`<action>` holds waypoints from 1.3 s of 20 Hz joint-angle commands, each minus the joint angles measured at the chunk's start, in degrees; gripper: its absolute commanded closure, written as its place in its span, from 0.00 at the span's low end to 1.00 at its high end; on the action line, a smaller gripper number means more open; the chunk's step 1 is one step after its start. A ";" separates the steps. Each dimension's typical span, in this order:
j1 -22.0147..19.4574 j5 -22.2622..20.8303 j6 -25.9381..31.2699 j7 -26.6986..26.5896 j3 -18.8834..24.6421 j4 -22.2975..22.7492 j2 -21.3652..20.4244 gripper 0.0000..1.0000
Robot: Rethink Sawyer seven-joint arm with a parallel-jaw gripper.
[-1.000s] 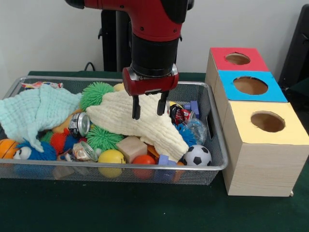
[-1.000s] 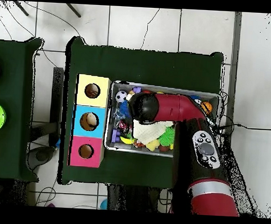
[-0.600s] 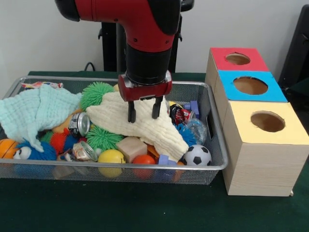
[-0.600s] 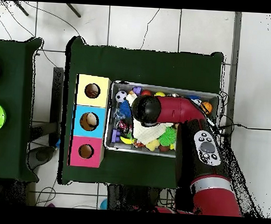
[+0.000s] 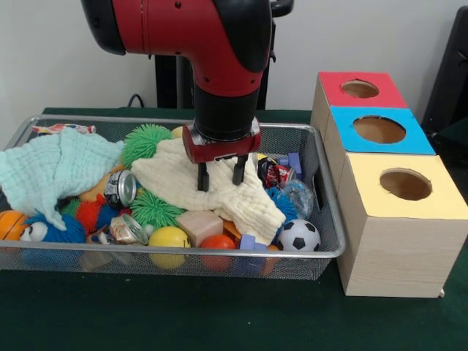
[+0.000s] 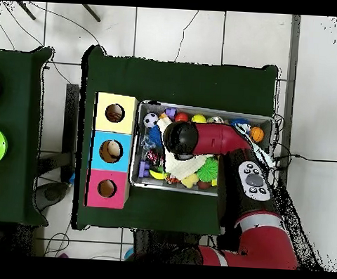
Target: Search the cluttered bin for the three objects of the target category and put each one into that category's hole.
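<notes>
The gripper takes hold of the cream cloth by its upper fold (image 5: 221, 178) next. That fold stands between my fingers while the rest of the cloth hangs slack over the toys.
My gripper (image 5: 221, 178) stands open in the middle of the wire bin (image 5: 325, 252), its two fingertips pressed down into a cream cloth (image 5: 241, 197) with a fold of it between them. The cloth lies over other toys. Around it I see a soccer ball (image 5: 298, 235), a yellow ball (image 5: 169, 240), an orange-red ball (image 5: 218, 243), a wooden block (image 5: 199, 223), a silver can (image 5: 121, 188) and green spiky balls (image 5: 146, 141). In the overhead view the arm (image 6: 199, 136) hides the gripper; only part of the cream cloth (image 6: 187, 164) shows.
A mint cloth (image 5: 51, 168) covers the bin's left end, with a small basketball (image 5: 10, 223) below it. Right of the bin stands the wooden box with a red hole (image 5: 360, 88), a blue hole (image 5: 379, 129) and a yellow hole (image 5: 405, 183).
The gripper has come down and slightly back, from just above the cream cloth to pressing into it. Its fingers stay apart. The cloth and toys have hardly shifted.
</notes>
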 commanded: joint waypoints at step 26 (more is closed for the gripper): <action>-1.38 -3.92 2.88 -4.83 2.37 -2.51 3.08 1.00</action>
